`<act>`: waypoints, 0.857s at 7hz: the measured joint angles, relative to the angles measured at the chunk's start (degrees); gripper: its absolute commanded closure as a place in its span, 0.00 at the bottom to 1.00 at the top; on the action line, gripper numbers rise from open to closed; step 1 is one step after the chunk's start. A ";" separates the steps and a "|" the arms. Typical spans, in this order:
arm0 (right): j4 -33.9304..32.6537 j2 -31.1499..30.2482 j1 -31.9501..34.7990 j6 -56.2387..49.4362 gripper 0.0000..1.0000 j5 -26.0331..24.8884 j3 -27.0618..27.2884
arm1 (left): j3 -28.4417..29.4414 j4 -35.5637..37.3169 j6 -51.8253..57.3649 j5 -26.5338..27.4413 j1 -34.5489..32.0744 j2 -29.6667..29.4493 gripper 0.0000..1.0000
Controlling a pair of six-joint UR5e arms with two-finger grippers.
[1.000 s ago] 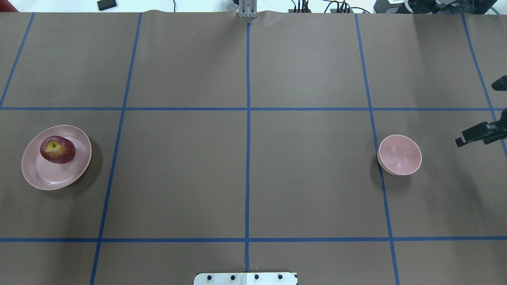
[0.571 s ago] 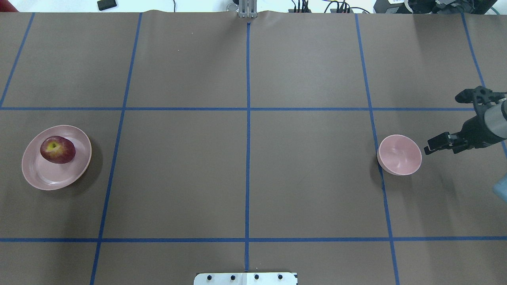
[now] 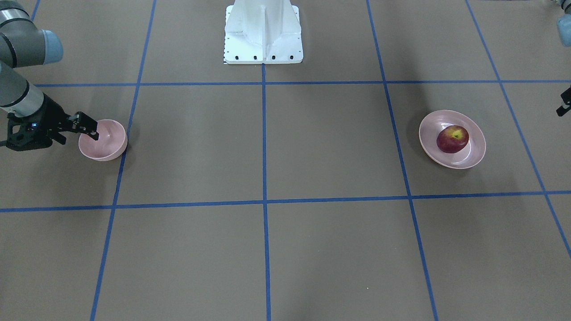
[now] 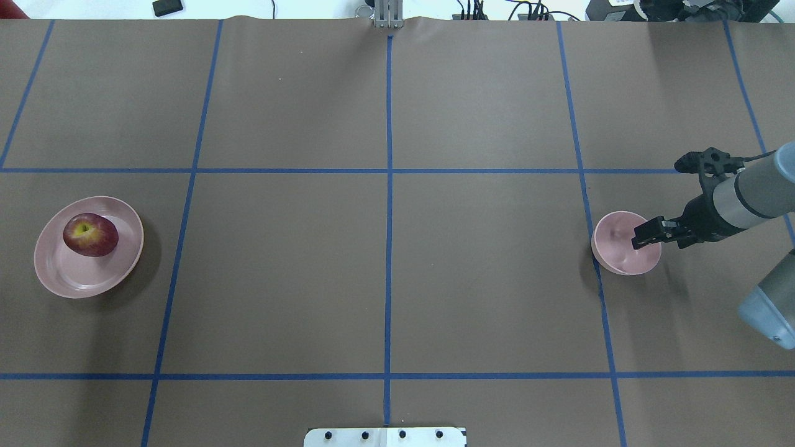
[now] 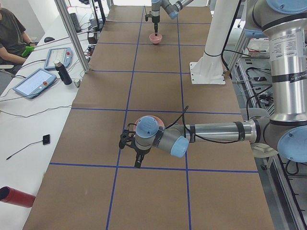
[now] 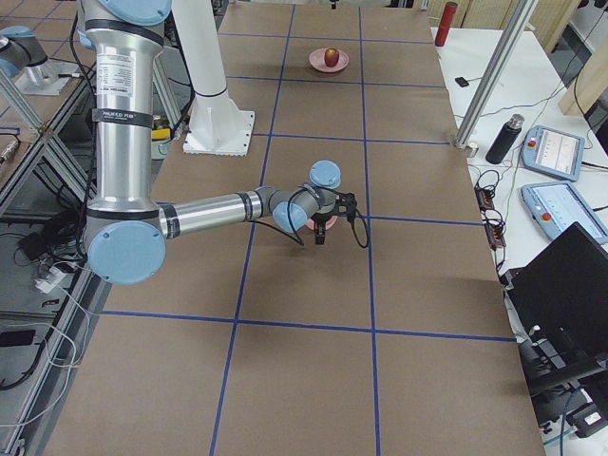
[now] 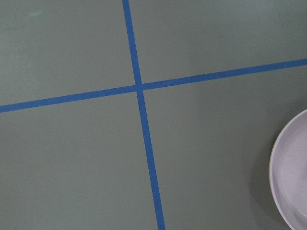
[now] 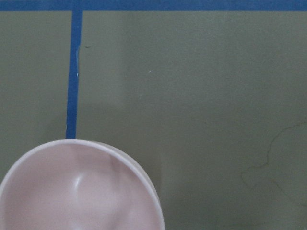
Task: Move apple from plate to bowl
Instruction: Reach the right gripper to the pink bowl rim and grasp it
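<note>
My right gripper closes on the bowl next, since its fingers reach down along the pink bowl's inside (image 3: pixel 109 137) and outside the pink bowl's rim, so closing now would catch it.
The dark red apple (image 4: pixel 90 234) lies on the wide pink plate (image 4: pixel 81 282) at the table's left; both also show in the front view, the apple (image 3: pixel 452 139) on the plate (image 3: pixel 446 161). The small pink bowl (image 4: pixel 618 251) stands at the right. My right gripper (image 4: pixel 647 234) is open over the bowl's right rim, holding nothing; in the front view it (image 3: pixel 89 127) stands at the rim of the bowl (image 3: pixel 107 145). My left gripper (image 5: pixel 135 154) hovers beside the plate, outside the overhead view; I cannot tell whether it is open. The left wrist view catches only the plate's edge (image 7: pixel 292 177).
Blue tape lines (image 4: pixel 389 248) divide the brown table into squares. The white robot base (image 3: pixel 263 31) stands at the middle of the robot's side. Tablets and a bottle (image 5: pixel 62 73) lie on the side bench past the table's far edge.
My right arm has come in from the right edge and moved left until its gripper is over the bowl's rim. The apple, plate and bowl have not moved.
</note>
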 measured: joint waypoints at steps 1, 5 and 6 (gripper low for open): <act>0.03 0.18 -0.45 0.33 0.10 -0.42 -0.10 | 0.13 -0.58 0.04 -0.08 0.00 0.00 0.03; 0.05 0.44 -1.16 2.00 1.00 -0.57 -0.66 | 0.30 -2.22 0.34 0.02 0.00 0.28 0.03; 0.07 0.41 -1.16 2.05 1.00 -0.50 -0.66 | 0.31 -2.43 0.16 0.05 0.00 0.42 0.02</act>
